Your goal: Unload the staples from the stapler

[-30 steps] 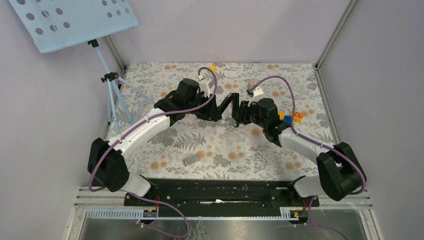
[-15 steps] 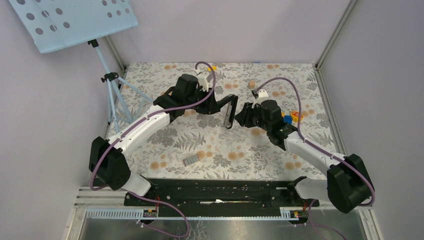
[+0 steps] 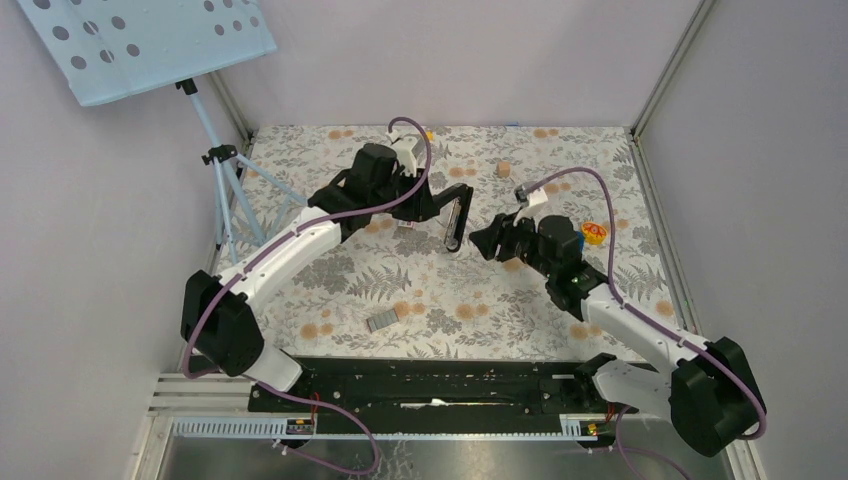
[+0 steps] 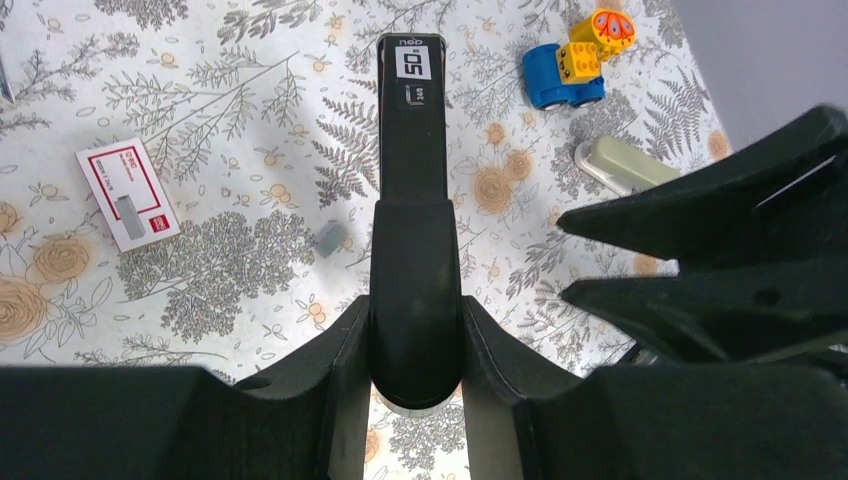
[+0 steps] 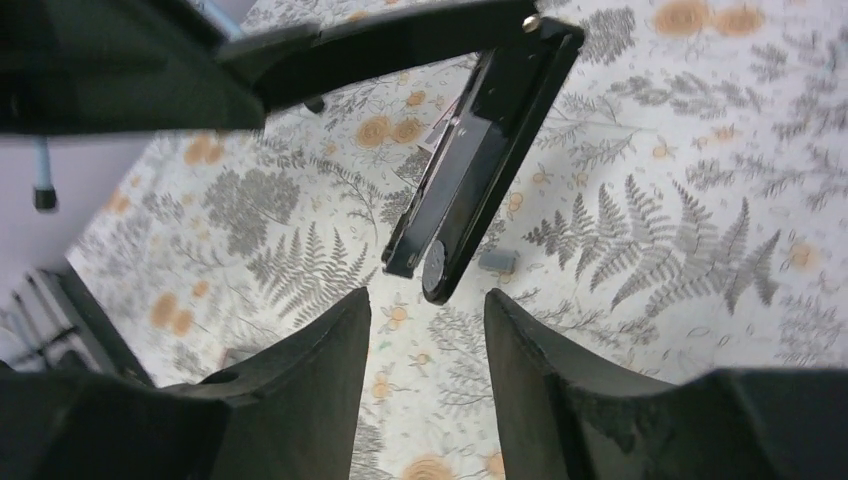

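Observation:
I need to grab the black stapler (image 3: 454, 243) (image 5: 445, 268) by its hinge end next with my right gripper, as my left gripper already holds the stapler by its top cover.
My left gripper (image 4: 415, 310) is shut on the top cover of the black stapler (image 4: 410, 150), holding it above the table. In the top view the stapler (image 3: 456, 220) hangs slanted at the table's middle, its tip pointing down. In the right wrist view the stapler (image 5: 480, 150) shows its underside just beyond my fingers. My right gripper (image 5: 427, 300) is open with nothing in it, and it stands a little to the right of the stapler (image 3: 487, 238). The staples (image 4: 330, 238), a tiny grey strip, lie on the cloth under the stapler (image 5: 497, 261).
A red and white card box (image 4: 128, 193) lies left of the stapler. A blue and yellow toy (image 4: 570, 65) and a beige piece (image 4: 620, 165) lie to the right. A grey block (image 3: 383, 320) sits nearer the bases. A tripod (image 3: 225, 190) stands at the left edge.
My right gripper has drawn back to the right, away from the stapler, and its jaws have widened. The left arm has shifted the stapler slightly back and left.

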Robot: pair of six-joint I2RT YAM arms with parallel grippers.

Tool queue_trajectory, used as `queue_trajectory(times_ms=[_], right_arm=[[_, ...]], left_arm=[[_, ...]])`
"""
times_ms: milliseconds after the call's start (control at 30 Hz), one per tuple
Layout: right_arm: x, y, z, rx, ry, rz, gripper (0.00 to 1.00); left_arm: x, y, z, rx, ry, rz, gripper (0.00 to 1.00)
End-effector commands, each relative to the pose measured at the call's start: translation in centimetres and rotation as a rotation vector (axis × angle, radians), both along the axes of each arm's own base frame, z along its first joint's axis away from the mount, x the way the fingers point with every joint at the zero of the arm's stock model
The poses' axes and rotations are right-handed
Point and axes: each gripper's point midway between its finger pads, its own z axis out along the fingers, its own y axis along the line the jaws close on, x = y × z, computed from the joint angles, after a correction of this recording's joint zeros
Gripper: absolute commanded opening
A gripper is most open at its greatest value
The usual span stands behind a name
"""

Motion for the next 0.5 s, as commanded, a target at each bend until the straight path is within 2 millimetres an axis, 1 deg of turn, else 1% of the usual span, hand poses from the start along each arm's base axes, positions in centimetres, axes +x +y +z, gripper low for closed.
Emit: queue_trajectory(times_ms=[0, 67, 100, 167, 200, 233, 400, 467], right_arm=[[-0.5, 1.4, 4.2, -0.045, -0.468, 0.18, 0.54], [-1.1, 1.6, 5.3, -0.086, -0.678, 0.237, 0.66], [-1.3, 1.7, 5.8, -0.102, -0.756, 0.254, 0.7], [-1.1, 2.3, 6.0, -0.177, -0.846, 0.311, 0.72], [-0.8, 2.7, 6.3, -0.214, -0.875, 0.339, 0.75], [-0.6, 3.1, 7.0, -0.243, -0.916, 0.366, 0.77], [0.5, 3.6, 8.5, -0.419, -1.1, 0.422, 0.77], [0.9, 4.0, 8.1, -0.497, -1.111, 0.491, 0.75]], left_arm=[[2.0, -1.6, 6.4, -0.109, -0.133, 0.004, 0.0], [1.9, -1.9, 6.4, -0.103, -0.11, -0.013, 0.0], [1.6, -1.9, 6.4, -0.102, -0.1, -0.023, 0.0], [1.2, -2.0, 6.4, -0.104, -0.089, -0.04, 0.0], [1.1, -2.0, 6.4, -0.101, -0.087, -0.047, 0.0], [0.9, -1.9, 6.4, -0.094, -0.086, -0.054, 0.0], [-0.1, -1.1, 5.4, -0.037, -0.077, -0.086, 0.0], [-0.6, -0.9, 5.1, -0.025, -0.073, -0.106, 0.0]])
